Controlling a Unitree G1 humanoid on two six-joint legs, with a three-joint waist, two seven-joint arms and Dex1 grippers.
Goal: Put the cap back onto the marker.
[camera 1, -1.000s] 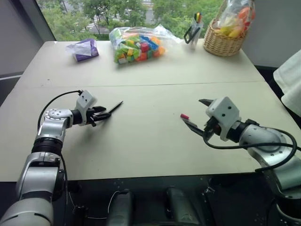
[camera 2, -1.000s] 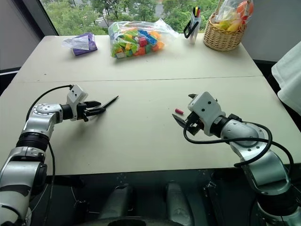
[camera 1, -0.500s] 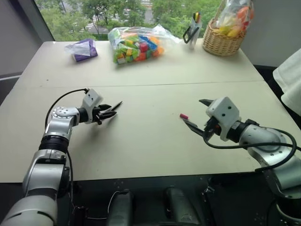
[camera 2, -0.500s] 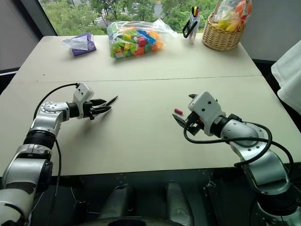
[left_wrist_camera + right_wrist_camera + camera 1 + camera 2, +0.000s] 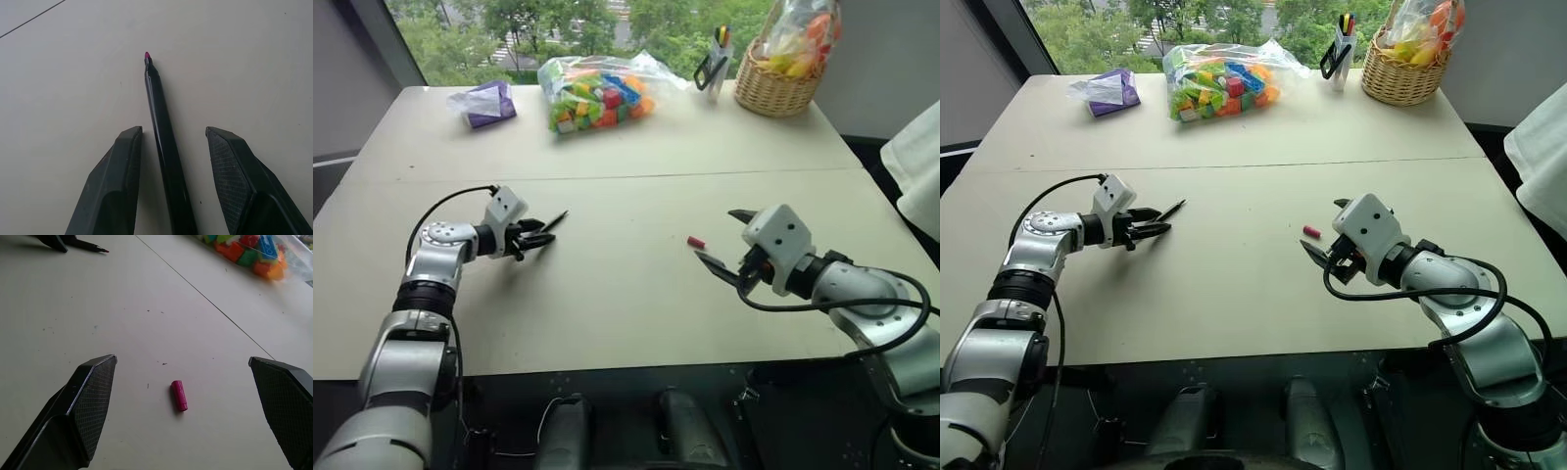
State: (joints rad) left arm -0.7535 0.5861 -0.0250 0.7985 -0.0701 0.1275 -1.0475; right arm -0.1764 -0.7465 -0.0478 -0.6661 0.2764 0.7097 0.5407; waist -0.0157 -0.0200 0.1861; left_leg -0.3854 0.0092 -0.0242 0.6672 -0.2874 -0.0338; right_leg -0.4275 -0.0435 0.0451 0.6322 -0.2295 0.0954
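Note:
The marker's inked pink tip (image 5: 566,212) is bare, so my left gripper will next take the marker by its black body (image 5: 549,228), well behind that tip.
The black marker (image 5: 555,218) lies flat on the table with its pinkish-red tip (image 5: 146,55) bare, pointing away from my left gripper. My left gripper (image 5: 544,232) is open and low over the table. Its two fingers (image 5: 122,166) straddle the marker's rear half, with a gap on each side. The small red-pink cap (image 5: 696,242) lies on its side near the middle of the table. My right gripper (image 5: 720,235) hovers wide open just to the right of the cap and holds nothing. In the right wrist view the cap (image 5: 179,395) rests on the table between the spread fingers.
Along the far edge stand a clear bag of coloured blocks (image 5: 597,90), a purple packet (image 5: 489,103), a pen holder (image 5: 717,59) and a wicker basket (image 5: 781,83). A white cloth (image 5: 920,166) hangs at the right. A seam (image 5: 607,176) crosses the table.
My left arm shifted slightly to the right, so its fingers reach further along the marker, then held still. The right arm, the cap and the marker stayed where they were.

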